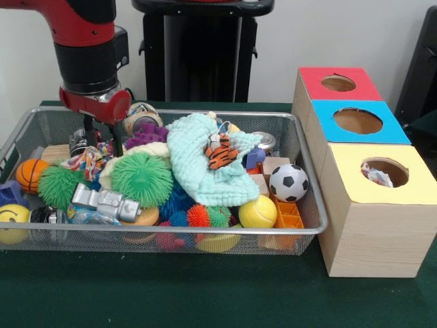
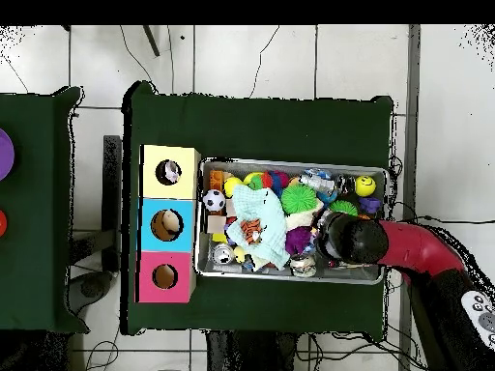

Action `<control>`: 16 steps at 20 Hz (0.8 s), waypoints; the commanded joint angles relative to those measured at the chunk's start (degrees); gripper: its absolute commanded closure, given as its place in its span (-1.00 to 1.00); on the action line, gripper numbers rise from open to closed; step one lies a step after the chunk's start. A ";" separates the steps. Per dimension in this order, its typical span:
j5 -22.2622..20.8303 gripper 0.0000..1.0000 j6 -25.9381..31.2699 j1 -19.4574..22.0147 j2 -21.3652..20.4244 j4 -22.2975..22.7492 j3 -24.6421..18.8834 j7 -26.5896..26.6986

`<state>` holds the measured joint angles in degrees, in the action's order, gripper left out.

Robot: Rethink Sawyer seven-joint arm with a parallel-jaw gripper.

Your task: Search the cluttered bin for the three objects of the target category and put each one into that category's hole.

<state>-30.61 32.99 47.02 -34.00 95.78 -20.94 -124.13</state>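
Note:
My gripper grabs the multicolored fabric piece by its crumpled middle (image 1: 97,156) next, to join the dotted piece in the yellow-topped box's hole (image 1: 387,171).
The wire mesh bin (image 1: 171,233) stands on the green table, full of toys; it also shows in the overhead view (image 2: 290,164). One white fabric piece with coloured dots (image 1: 85,162) lies at the bin's left end in the front view. My gripper (image 1: 103,143) hangs just above it, open, its two black fingers (image 1: 89,131) reaching down beside the piece. Another dotted piece (image 1: 377,176) shows inside the hole (image 1: 386,172) of the yellow-topped box; this hole also shows in the overhead view (image 2: 170,172). I see no third piece. In the overhead view the arm (image 2: 353,240) hides the gripper.
A mint-green cloth (image 1: 205,167) with a small tiger toy (image 1: 220,152) covers the bin's middle. A spiky green ball (image 1: 142,179), a soccer ball (image 1: 288,182) and a silver robot toy (image 1: 106,201) lie around it. The blue-topped box (image 1: 358,121) and red-topped box (image 1: 338,83) stand behind the yellow one.

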 commanded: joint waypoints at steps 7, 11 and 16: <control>-8.39 1.00 -0.18 0.53 2.41 -7.06 -3.06 12.55; -8.54 1.00 0.90 0.75 2.40 -6.99 -4.13 14.04; -5.08 1.00 5.89 0.00 -2.77 -3.84 -4.04 12.11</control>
<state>-35.52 33.00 47.09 -33.77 92.22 -21.11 -124.13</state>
